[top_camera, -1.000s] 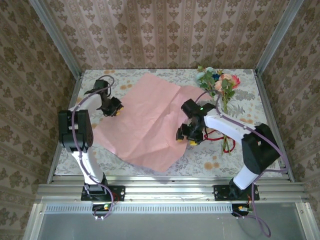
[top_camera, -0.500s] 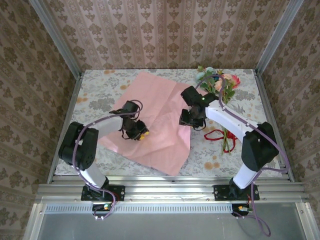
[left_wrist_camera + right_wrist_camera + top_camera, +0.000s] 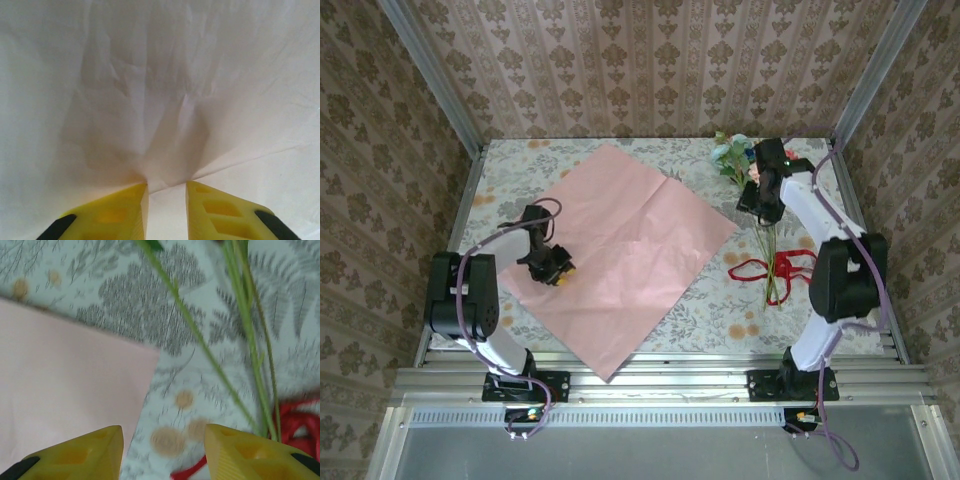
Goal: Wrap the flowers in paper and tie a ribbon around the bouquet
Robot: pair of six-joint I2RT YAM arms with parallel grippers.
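Observation:
I should reach a flower with my right gripper and pick up its stem below the leaves, bloom free, to lay it on the paper.
The paper lies spread flat, pink side up, as a large diamond on the table's left and middle. My left gripper rests on its left part. In the left wrist view the gripper is open by a narrow gap, its tips are down on the paper, and creases fan out from them. The flowers lie at the back right, stems toward the front. The red ribbon lies looped across the stems. My right gripper hangs open beside the stems. The right wrist view shows the gripper over bare cloth between the paper's corner, the stems and the ribbon.
The floral tablecloth covers the table. Patterned walls close in the back and both sides, with metal posts at the back corners. A metal rail runs along the near edge.
The paper has been pulled left and now lies flat and spread. My left gripper slid toward the left on it. My right gripper left the paper's right edge and moved back to the flowers.

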